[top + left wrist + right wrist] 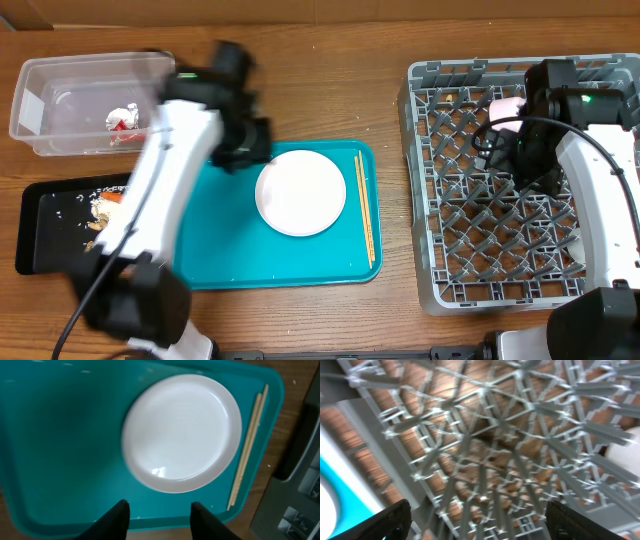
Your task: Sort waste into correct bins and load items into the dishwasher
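Observation:
My right gripper grabs the white plate (300,192) by its rim beside the chopsticks next, leaving the opposite edge free, to load it upright into the dishwasher rack.
A white plate (300,192) lies on the teal tray (220,260), with a pair of wooden chopsticks (365,205) to its right. In the left wrist view the plate (182,432) and chopsticks (247,445) show beyond my left gripper (159,512), which is open and empty over the tray's near edge (60,460). My left gripper (245,140) hovers at the tray's back left. My right gripper (480,520) is open and empty above the grey dishwasher rack (500,180), whose grid (510,435) fills the right wrist view. A pink-white cup (505,108) sits in the rack.
A clear plastic bin (85,100) with crumpled waste (123,120) stands at the back left. A black tray (60,225) with food scraps (100,205) lies at the left. Cardboard runs along the table's back.

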Tool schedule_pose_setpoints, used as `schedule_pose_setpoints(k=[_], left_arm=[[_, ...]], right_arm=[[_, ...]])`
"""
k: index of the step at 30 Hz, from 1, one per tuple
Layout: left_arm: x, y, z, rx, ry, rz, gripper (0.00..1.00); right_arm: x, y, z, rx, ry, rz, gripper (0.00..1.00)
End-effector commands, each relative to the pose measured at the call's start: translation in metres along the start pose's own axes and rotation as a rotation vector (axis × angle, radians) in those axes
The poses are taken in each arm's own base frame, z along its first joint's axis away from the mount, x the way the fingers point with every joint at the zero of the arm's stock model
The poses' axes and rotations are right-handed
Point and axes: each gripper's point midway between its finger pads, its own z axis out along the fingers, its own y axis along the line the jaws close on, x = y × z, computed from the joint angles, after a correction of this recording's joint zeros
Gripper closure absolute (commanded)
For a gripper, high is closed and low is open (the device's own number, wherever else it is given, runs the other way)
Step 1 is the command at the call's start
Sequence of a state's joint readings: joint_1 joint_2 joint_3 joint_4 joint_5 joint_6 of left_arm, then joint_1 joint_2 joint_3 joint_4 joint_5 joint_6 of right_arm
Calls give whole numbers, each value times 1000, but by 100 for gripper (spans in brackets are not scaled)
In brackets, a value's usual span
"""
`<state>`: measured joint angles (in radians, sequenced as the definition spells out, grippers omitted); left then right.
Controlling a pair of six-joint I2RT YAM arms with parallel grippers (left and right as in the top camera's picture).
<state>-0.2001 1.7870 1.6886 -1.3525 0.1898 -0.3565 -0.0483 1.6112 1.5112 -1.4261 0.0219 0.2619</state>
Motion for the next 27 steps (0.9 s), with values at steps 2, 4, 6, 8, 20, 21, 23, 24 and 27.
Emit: schedule_pose_setpoints(k=[2, 4, 6, 8, 20, 21, 23, 24, 27], left_arm=[[-8, 65, -55, -58, -127, -144, 46], [-5, 88, -63, -66, -130, -216, 43], [-3, 107, -67, -75, -124, -278, 35], [-2, 123, -69, -81, -120, -327, 30], [-2, 142, -73, -88, -129, -365, 18], [-2, 142, -73, -88, -129, -365, 18], [-2, 143, -73, -88, -129, -365, 18], [-2, 143, -73, -88, -129, -365, 18], [-2, 143, -73, -88, -129, -365, 18]], right_arm=[[-6, 77, -43, -347, -81, -177, 12], [0, 106, -49, -429, -94, -259, 12], [6, 129, -49, -450, -108, -328, 12], [15, 153, -45, -471, -113, -400, 12], [74, 236, 54, -363, 109, -488, 20], [80, 239, 64, -349, 133, -494, 20], [90, 245, 80, -332, 174, -513, 20], [94, 247, 87, -322, 189, -518, 20], [108, 254, 109, -292, 232, -527, 21]])
